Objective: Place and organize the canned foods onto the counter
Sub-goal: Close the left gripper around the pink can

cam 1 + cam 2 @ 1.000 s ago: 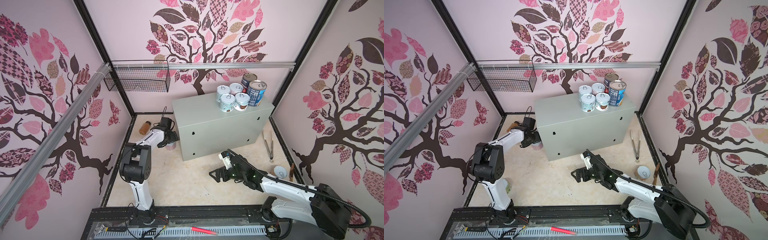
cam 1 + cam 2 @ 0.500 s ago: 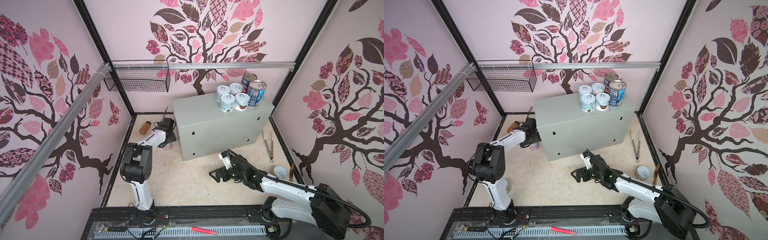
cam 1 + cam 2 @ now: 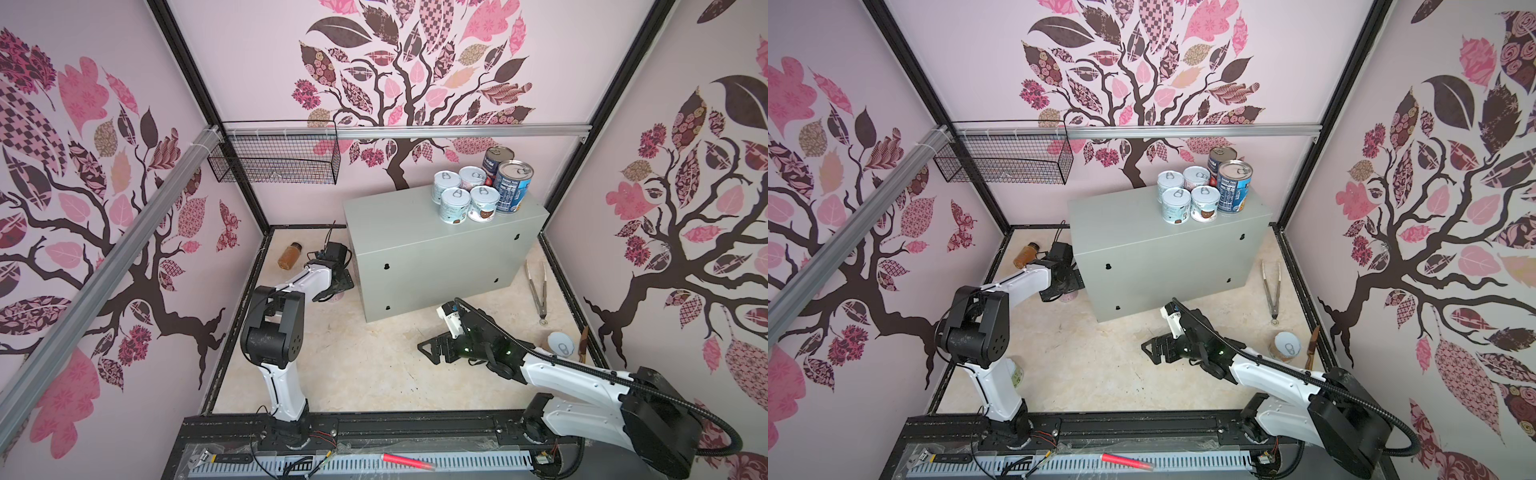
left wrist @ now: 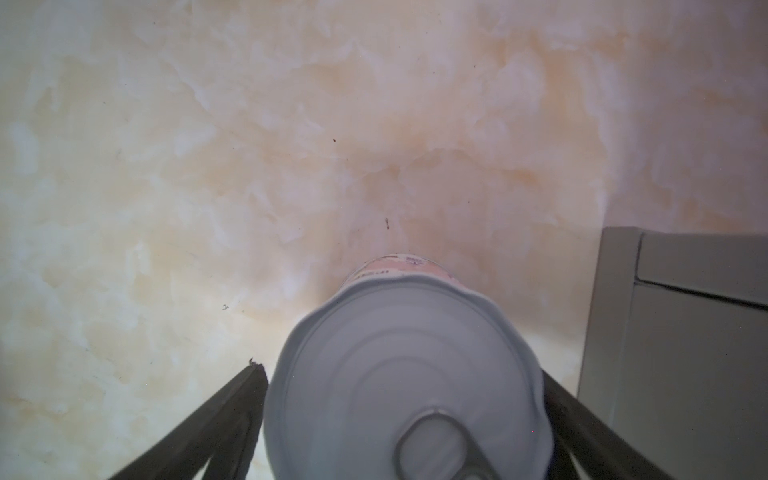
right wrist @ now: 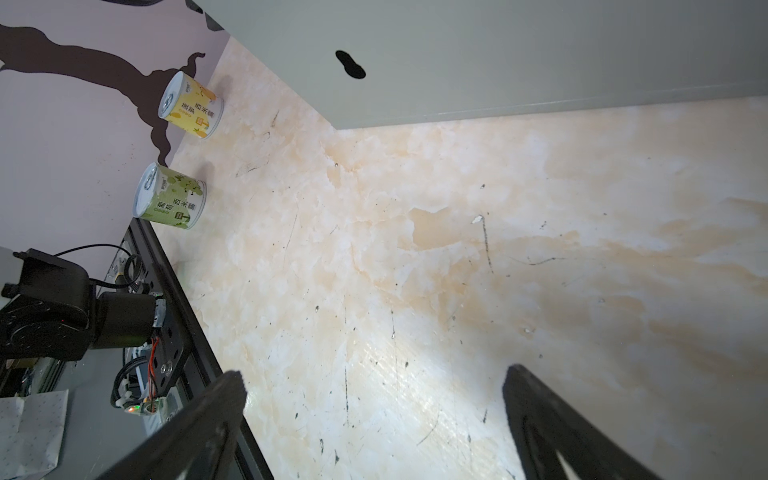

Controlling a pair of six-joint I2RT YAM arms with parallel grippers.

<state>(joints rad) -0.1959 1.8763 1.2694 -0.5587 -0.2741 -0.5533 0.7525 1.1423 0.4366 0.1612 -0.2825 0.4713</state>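
The pink-labelled can's lid covers part of one finger in the left wrist view and both fingers reach below the lid, so my left gripper should close on the can now.
On the counter (image 3: 407,224) (image 3: 1121,232), at its right end, stand several short white-lidded cans (image 3: 455,203) (image 3: 1176,204) and two taller cans (image 3: 513,187) (image 3: 1234,187). My left gripper (image 3: 332,291) (image 4: 403,374) is down on the floor by the counter's left end, open. A pink-labelled can (image 4: 399,374) (image 3: 1068,296) stands between its fingers, with a thin gap at one finger (image 4: 232,407). My right gripper (image 3: 432,351) (image 5: 374,378) hovers open over bare floor, empty. Other cans stand on the floor: one at the right wall (image 3: 560,344), a yellow one (image 5: 191,106) and a green one (image 5: 170,199) at the left wall.
An amber bottle (image 3: 289,256) lies in the back left corner. Metal tongs (image 3: 536,286) lie to the right of the counter, and a wooden-handled tool (image 3: 584,343) leans by the right wall. A black wire basket (image 3: 274,160) hangs on the back rail.
My left gripper has shifted slightly toward the front over the pink can, hiding more of it. The right arm has not moved.
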